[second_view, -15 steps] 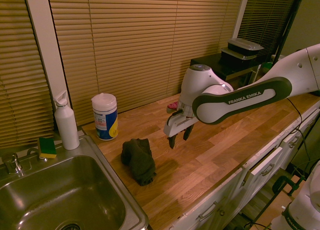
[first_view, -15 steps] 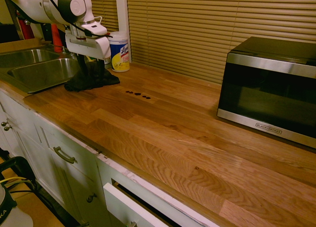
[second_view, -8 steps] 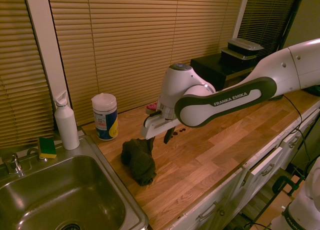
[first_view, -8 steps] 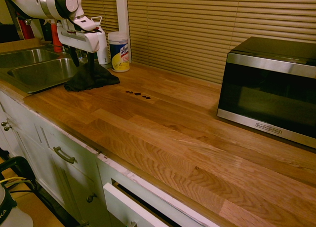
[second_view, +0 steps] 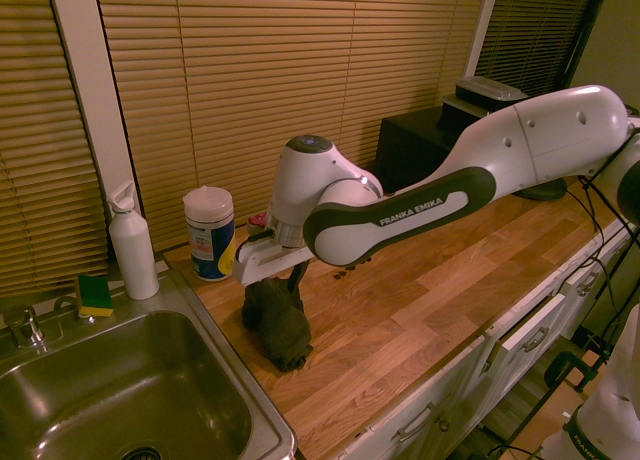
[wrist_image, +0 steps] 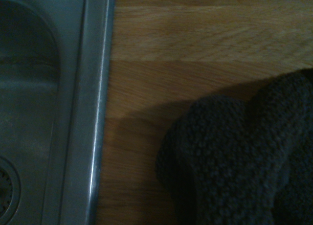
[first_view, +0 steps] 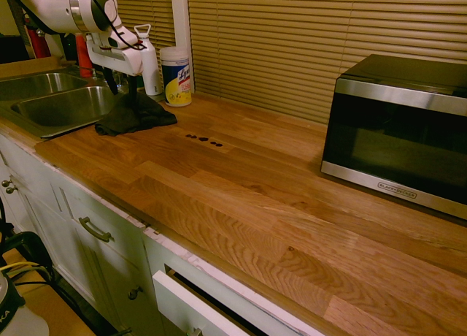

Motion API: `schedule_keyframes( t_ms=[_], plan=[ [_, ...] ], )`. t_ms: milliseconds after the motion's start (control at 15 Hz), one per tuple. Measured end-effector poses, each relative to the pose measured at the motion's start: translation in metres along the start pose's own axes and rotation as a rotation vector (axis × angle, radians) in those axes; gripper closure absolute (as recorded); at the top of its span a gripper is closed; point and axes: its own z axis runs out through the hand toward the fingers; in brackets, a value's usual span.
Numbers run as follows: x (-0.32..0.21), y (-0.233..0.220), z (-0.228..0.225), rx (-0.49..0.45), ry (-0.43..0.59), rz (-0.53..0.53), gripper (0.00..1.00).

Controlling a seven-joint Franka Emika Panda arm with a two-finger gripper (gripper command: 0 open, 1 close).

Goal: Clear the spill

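My gripper grips the cloth by its fold next. The crumpled cloth bunches up into a raised fold (first_view: 133, 107) while its edges lie slack on the counter.
The spill (first_view: 204, 139) is a short row of tiny dark blots on the wooden counter (first_view: 241, 197). In the second exterior view only a few dots of the spill (second_view: 344, 274) show below the arm. A crumpled dark cloth (first_view: 136, 115) lies on the counter between the spill and the sink. My gripper (first_view: 122, 86) hangs open just over the cloth (second_view: 280, 325), fingers pointing down, and holds nothing. The wrist view shows the cloth (wrist_image: 244, 161) close beside the sink's rim (wrist_image: 93, 112).
A steel sink (first_view: 55, 106) borders the cloth on one side. A wipes canister (first_view: 176, 76) and a white water bottle (second_view: 133, 242) with a loop handle stand against the blinds, with a sponge (second_view: 95, 294) on the sink ledge. A microwave (first_view: 398, 131) stands at the counter's far end.
The arm has swung from near the spill toward the sink. The gripper now hangs over the cloth and has stayed open.
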Motion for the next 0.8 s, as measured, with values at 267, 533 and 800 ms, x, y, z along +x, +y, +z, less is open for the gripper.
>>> schedule_keyframes(
  t_ms=[267, 533, 800],
  plan=[
    [0.009, -0.007, 0.031, -0.043, 0.009, 0.032, 1.00],
    [0.013, -0.005, 0.037, -0.065, 0.012, 0.040, 1.00],
    [0.014, -0.003, 0.043, -0.082, 0.011, 0.043, 1.00]
  ],
)
